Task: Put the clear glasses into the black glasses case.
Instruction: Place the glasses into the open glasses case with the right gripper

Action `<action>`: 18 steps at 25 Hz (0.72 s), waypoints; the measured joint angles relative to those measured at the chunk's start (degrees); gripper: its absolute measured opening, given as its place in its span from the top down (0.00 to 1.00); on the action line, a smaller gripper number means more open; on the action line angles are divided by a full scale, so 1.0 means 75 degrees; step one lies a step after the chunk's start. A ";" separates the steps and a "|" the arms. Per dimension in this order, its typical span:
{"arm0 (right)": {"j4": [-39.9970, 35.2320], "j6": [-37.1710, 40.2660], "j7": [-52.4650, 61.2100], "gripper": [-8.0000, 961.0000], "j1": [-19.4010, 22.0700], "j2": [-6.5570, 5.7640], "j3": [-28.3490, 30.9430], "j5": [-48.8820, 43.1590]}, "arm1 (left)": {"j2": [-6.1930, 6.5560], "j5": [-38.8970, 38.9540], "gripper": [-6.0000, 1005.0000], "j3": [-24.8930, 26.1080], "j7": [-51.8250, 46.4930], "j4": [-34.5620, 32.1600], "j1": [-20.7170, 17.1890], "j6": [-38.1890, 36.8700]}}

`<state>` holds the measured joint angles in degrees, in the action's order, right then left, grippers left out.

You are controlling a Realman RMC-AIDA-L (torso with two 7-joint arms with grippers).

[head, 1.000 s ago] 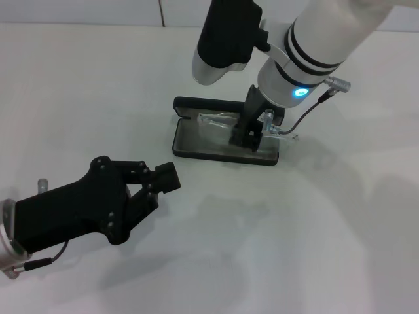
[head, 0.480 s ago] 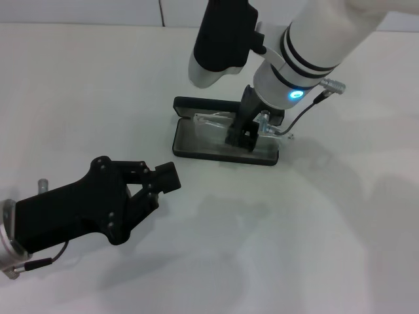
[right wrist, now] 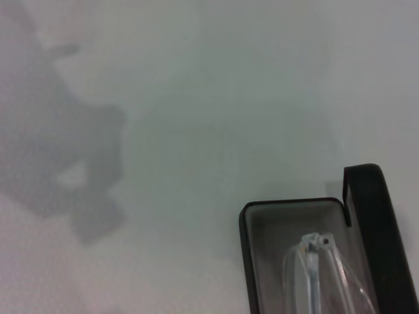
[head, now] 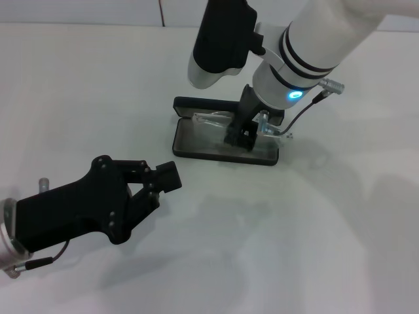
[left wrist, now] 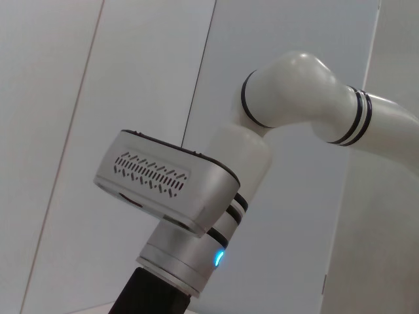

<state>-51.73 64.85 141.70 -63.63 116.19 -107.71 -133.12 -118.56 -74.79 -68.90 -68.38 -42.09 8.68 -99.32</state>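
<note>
I should open my right gripper now. It is holding the clear glasses down inside the grey tray's rim point(head: 196, 156) point(right wrist: 245, 248), so the glasses would lie in the case.
The black glasses case point(head: 194, 145) lies open in the middle of the white table, its lid point(head: 200, 103) standing up at the far side. The clear glasses point(head: 213, 122) rest partly in its grey tray, with one thin arm point(head: 283, 135) sticking out past the case's right end. My right gripper point(head: 239, 136) reaches down into the tray and is shut on the glasses. The right wrist view shows a corner of the case point(right wrist: 262, 219) and the glasses point(right wrist: 315, 261) inside it. My left gripper point(head: 159, 186) hovers nearly shut at the near left, apart from the case.
White tabletop point(head: 314, 222) surrounds the case on all sides. The left wrist view shows only my right arm point(left wrist: 294, 98) and its grey wrist housing point(left wrist: 163, 183) against a pale wall.
My right gripper has shifted slightly left over the case, and the glasses' protruding arm moved left with it. The left arm has stayed put.
</note>
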 joint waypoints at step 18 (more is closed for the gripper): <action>-0.0098 -0.0208 -0.0049 0.84 0.0163 0.0000 -0.0028 -0.0002 | -0.0034 -0.0003 0.91 0.0000 0.0000 -0.0001 0.0026 0.0006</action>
<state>-52.47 63.29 141.33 -62.41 116.19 -107.92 -133.13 -118.82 -74.81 -68.90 -68.38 -42.10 8.87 -99.27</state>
